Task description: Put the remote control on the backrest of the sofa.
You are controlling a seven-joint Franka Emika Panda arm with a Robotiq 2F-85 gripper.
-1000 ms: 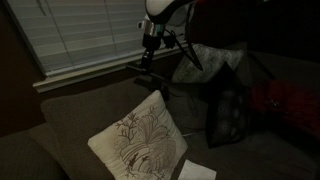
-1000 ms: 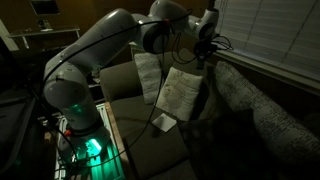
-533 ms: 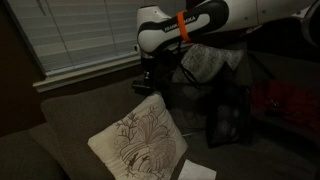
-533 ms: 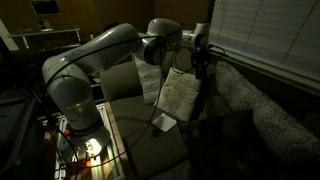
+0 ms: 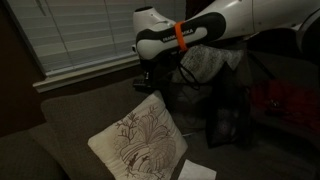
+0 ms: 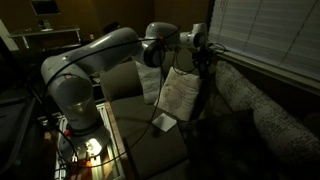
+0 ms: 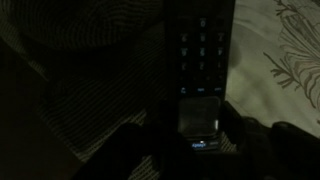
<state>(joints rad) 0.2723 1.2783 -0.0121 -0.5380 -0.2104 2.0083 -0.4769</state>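
Observation:
I need to keep holding the remote control [image 7: 200, 60] and lower it about 3 cm first, until it rests on the backrest, before I let go. My fingers are holding the bottom of the remote control above the striped fabric.
The scene is dark. In the wrist view the black remote control [image 7: 200, 60] lies lengthwise between my gripper's [image 7: 198, 150] fingers, its buttons faintly visible. The fingers sit close on both sides of its near end, so the gripper looks shut on it. Under it is the striped fabric of the sofa backrest [image 7: 90, 90]. In both exterior views the gripper [image 5: 148, 80] [image 6: 203, 68] is low over the flat top of the backrest [image 5: 90, 110] [image 6: 250, 100], beside the window. The remote itself is too dark to pick out there.
A cream floral pillow [image 5: 140, 140] [image 6: 180, 95] leans on the backrest just below the gripper. A grey patterned pillow [image 5: 205, 62] stands behind the arm. A white paper [image 5: 197, 171] lies on the seat. Window blinds [image 5: 80, 35] run close behind the backrest.
The arm has swung over and lowered the gripper with the remote from above the backrest down to its top. In the last half second it has barely moved.

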